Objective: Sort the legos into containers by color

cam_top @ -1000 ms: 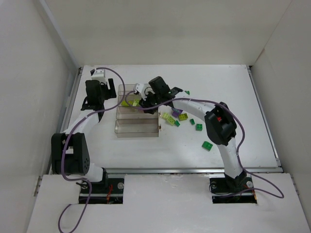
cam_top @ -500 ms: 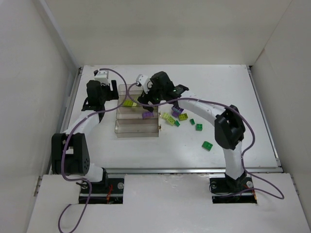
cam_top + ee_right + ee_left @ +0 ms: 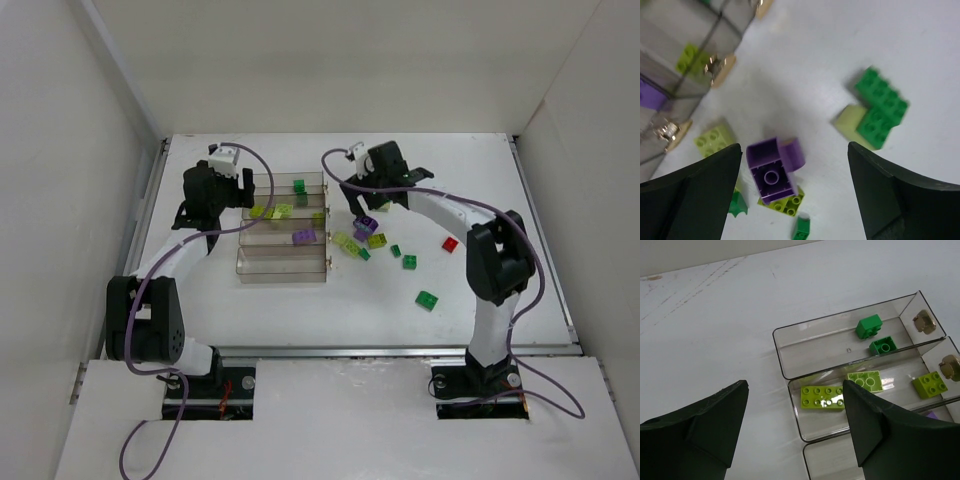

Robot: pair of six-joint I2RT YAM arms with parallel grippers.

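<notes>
My right gripper should grab the purple lego by its opposite sides next, so it can lift it and hold it while my left gripper pulls off the other purple piece joined to it, for sorting both into the purple bin.
The containers [image 3: 282,262] are four joined clear bins left of centre. The far bin holds green legos [image 3: 869,326], the second holds yellow-green ones [image 3: 823,397], and the third holds a purple one [image 3: 303,236]. My left gripper [image 3: 240,192] is open and empty, and hovers over the tray's left end [image 3: 795,390]. My right gripper [image 3: 366,203] is open and empty [image 3: 795,150] above two joined purple legos [image 3: 772,172] to the right of the tray. Loose yellow-green [image 3: 345,243], green [image 3: 426,299] and red [image 3: 450,243] legos lie on the table.
A joined green and pale pair [image 3: 880,107] lies beside the joined purple legos. The tray's right end with its metal fittings [image 3: 720,67] shows at the upper left of the right wrist view. White walls stand round the table on three sides.
My right gripper has swung right, from above the tray to above the loose pile. A purple lego now lies in the third bin. The left gripper has shifted slightly right.
</notes>
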